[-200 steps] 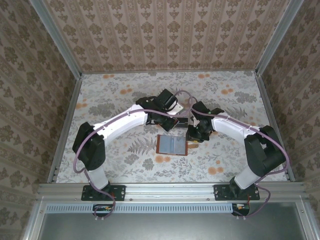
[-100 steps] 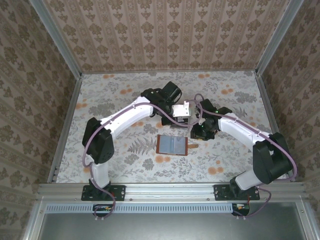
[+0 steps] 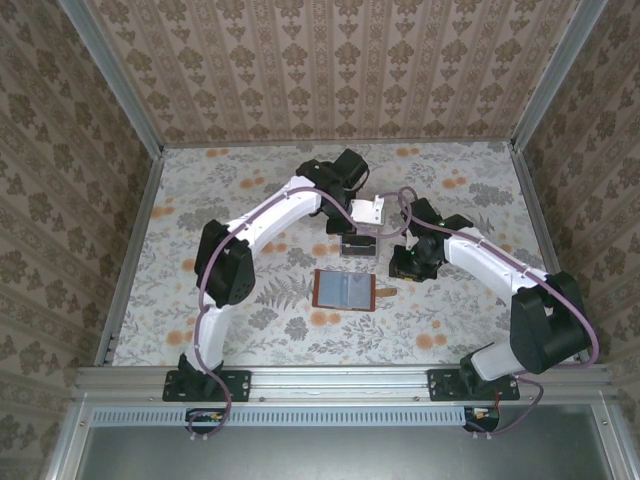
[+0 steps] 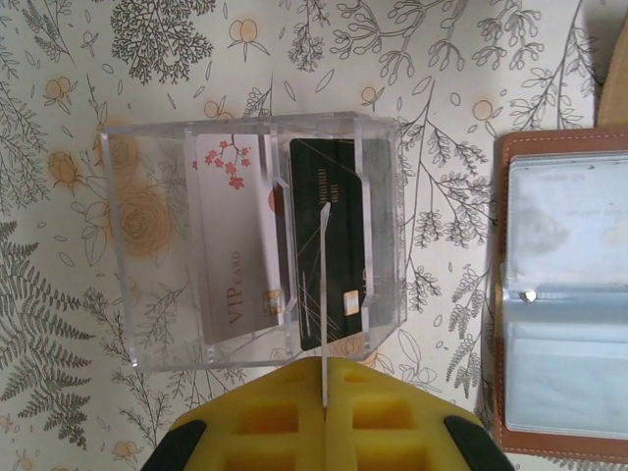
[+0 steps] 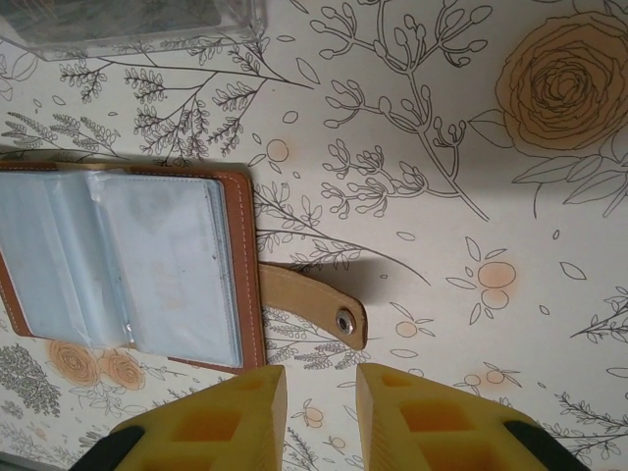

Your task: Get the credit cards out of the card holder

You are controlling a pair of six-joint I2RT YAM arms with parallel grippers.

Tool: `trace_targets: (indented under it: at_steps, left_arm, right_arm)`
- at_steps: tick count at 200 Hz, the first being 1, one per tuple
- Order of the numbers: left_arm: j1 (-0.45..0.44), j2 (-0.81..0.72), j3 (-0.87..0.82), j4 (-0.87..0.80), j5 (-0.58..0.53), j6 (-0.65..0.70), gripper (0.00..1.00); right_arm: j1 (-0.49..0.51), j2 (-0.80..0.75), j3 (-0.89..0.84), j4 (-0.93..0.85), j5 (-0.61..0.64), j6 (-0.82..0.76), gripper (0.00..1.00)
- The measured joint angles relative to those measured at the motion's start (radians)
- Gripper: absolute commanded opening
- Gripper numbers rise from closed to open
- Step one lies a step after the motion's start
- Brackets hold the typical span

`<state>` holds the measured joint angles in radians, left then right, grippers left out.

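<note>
My left gripper should keep hold of the credit card [image 4: 324, 285] and move about 6 cm outward, in line with the empty slot, and about 3 cm down before it lets go. The credit card would drop onto the black card below if I opened now.
The brown card holder [image 3: 345, 290] lies open on the table, its grey-blue sleeves [image 5: 128, 265] up and its strap tab [image 5: 309, 299] pointing right. My left gripper [image 4: 325, 368] is shut on a thin credit card [image 4: 324, 285], seen edge-on. It hangs above the clear plastic tray [image 4: 147, 245]. A white VIP card [image 4: 235, 240] and a black card [image 4: 329, 231] stand in the tray. My right gripper [image 5: 321, 388] is open with nothing between its fingers. It hovers just off the strap's tip, right of the card holder [image 4: 564, 294].
The clear tray [image 3: 358, 245] sits just behind the holder, mid-table. Its corner [image 5: 128, 20] shows at the top left of the right wrist view. Metal rails and patterned walls close in the floral tabletop [image 3: 250, 200] on three sides.
The left arm has stretched further back, bringing the gripper with its card over the clear tray. My right gripper has shifted a little to the right, away from the holder.
</note>
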<state>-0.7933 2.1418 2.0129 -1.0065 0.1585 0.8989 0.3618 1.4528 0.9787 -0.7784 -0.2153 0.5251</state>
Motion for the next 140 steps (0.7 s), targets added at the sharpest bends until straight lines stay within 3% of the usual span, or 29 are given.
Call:
trace_targets:
  at_steps: [140]
  left_arm:
    - [0.029,0.118,0.185,0.029,-0.052,0.076,0.00]
  right_arm:
    - [-0.014,0.000,0.000,-0.008,0.000,-0.010,0.26]
